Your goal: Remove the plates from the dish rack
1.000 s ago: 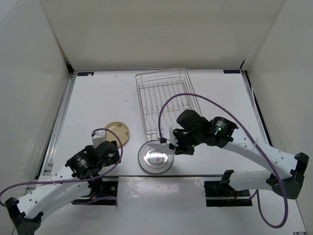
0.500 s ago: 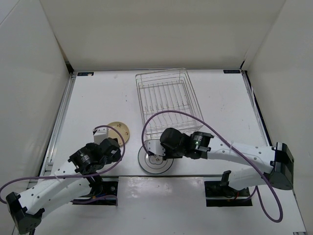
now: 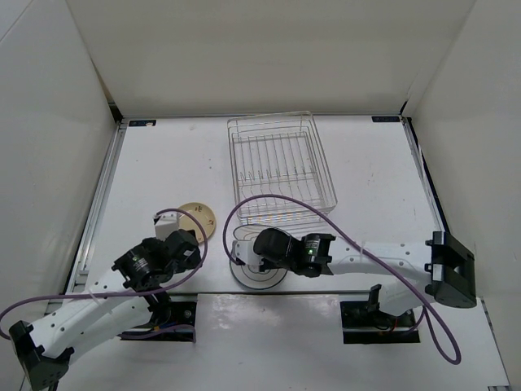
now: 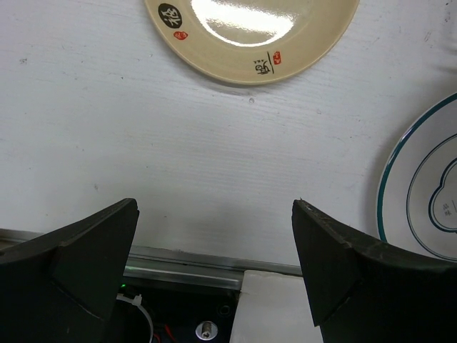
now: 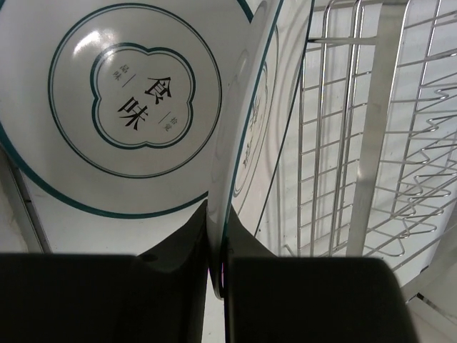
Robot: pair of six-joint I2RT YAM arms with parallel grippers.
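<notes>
My right gripper is ready and needs to open. The flat plate is close below the second plate's edge, so the second plate would end up on the flat one.
The dish rack (image 3: 281,167) stands at the middle back with no plate showing in it; its wires show at the right of the right wrist view (image 5: 371,143). A tan plate (image 3: 198,218) lies flat on the table, also at the top of the left wrist view (image 4: 250,36). A silver-grey plate with a teal ring (image 3: 260,275) lies flat near the front edge (image 5: 136,93) (image 4: 428,193). My right gripper (image 3: 247,248) (image 5: 218,214) is shut on the rim of a second such plate (image 5: 246,136), held on edge just above the flat one. My left gripper (image 3: 175,242) (image 4: 214,236) is open and empty, near the tan plate.
A metal rail (image 4: 186,257) runs along the table's near edge under my left gripper. White walls close in the table on the left, back and right. The right arm's purple cable (image 3: 277,199) loops over the rack's front edge.
My right gripper has moved left and toward the near edge with the plate in it, now over the flat plate. My left arm has barely shifted.
</notes>
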